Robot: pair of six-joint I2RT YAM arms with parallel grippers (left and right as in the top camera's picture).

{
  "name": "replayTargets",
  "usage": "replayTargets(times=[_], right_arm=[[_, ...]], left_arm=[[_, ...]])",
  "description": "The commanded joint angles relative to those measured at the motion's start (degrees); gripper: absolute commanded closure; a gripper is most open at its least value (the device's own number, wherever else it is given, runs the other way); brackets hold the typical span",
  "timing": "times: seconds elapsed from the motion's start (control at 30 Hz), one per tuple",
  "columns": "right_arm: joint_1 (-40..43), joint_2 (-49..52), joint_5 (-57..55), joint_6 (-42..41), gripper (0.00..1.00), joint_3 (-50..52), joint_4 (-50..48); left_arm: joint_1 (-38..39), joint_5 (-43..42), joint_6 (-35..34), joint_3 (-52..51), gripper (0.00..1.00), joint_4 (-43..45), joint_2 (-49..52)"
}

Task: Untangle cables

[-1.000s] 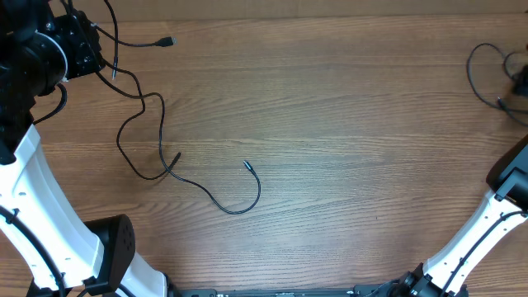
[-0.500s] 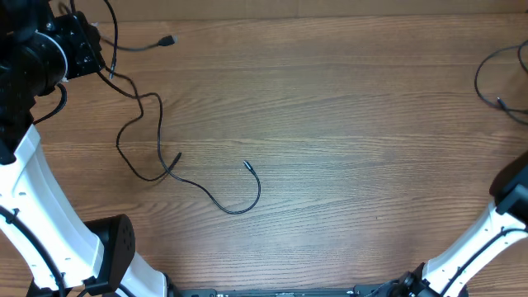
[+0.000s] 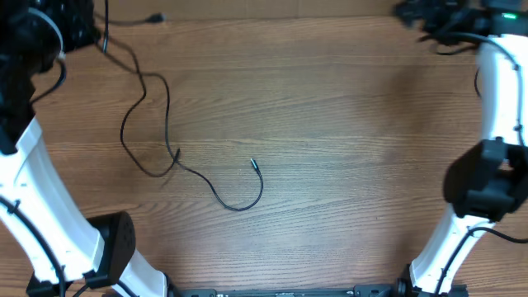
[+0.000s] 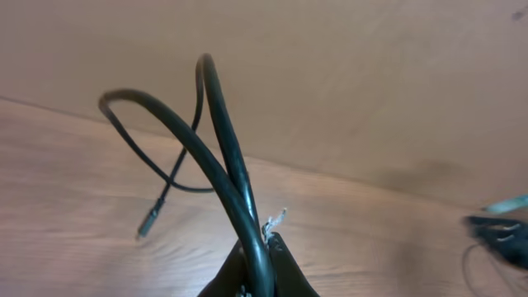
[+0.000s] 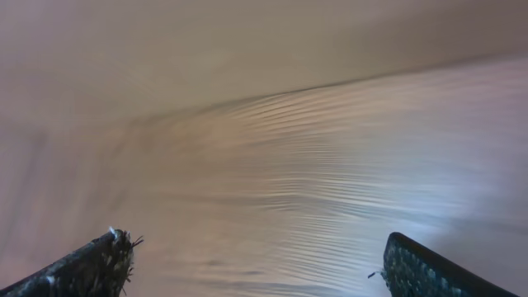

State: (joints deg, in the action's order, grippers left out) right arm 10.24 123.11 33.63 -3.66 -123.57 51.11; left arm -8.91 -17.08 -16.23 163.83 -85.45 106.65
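The black cable needs to be untangled, so my right gripper should grab it along its loop [image 3: 106, 21] beyond my left gripper and leave the cable's plug end free.
My left gripper [image 3: 89, 29] is at the table's far left corner, shut on a black cable [image 3: 123, 136]. That cable hangs down and loops over the wood toward the middle. In the left wrist view the gripper [image 4: 262, 247] pinches the cable [image 4: 219, 107], which arcs up in a loop, and a small plug end [image 4: 147, 224] dangles from it in the air. A thin black cable [image 3: 239, 209] curls at table centre, with its plug tip [image 3: 254, 163] free. My right gripper [image 3: 406, 11] is at the far edge, blurred. In the right wrist view it [image 5: 256, 256] is open and empty over bare wood.
Another plug end [image 3: 153, 18] lies at the far edge near my left gripper. The right arm's white links [image 3: 495, 91] stretch along the table's right side. The left arm's base [image 3: 111, 239] stands at the front left.
My right arm has swung from the right edge up to the far edge. The cable bundle at the far right is mostly out of sight. My left gripper has moved farther back, dragging its cable.
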Motion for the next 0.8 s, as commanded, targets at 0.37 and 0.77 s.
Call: replayTargets(times=[0.37,0.77], right_arm=[[-19.4,-10.1,2.1,11.7,0.06,-0.3,1.9],[-28.7,-10.3,-3.1,20.3,0.07,-0.2,2.2]], left_arm=[[12.2,-28.1,-20.5,0.1,0.96,24.2,28.1],[12.2,-48.6,-33.5,0.2,0.96,35.5,31.5]])
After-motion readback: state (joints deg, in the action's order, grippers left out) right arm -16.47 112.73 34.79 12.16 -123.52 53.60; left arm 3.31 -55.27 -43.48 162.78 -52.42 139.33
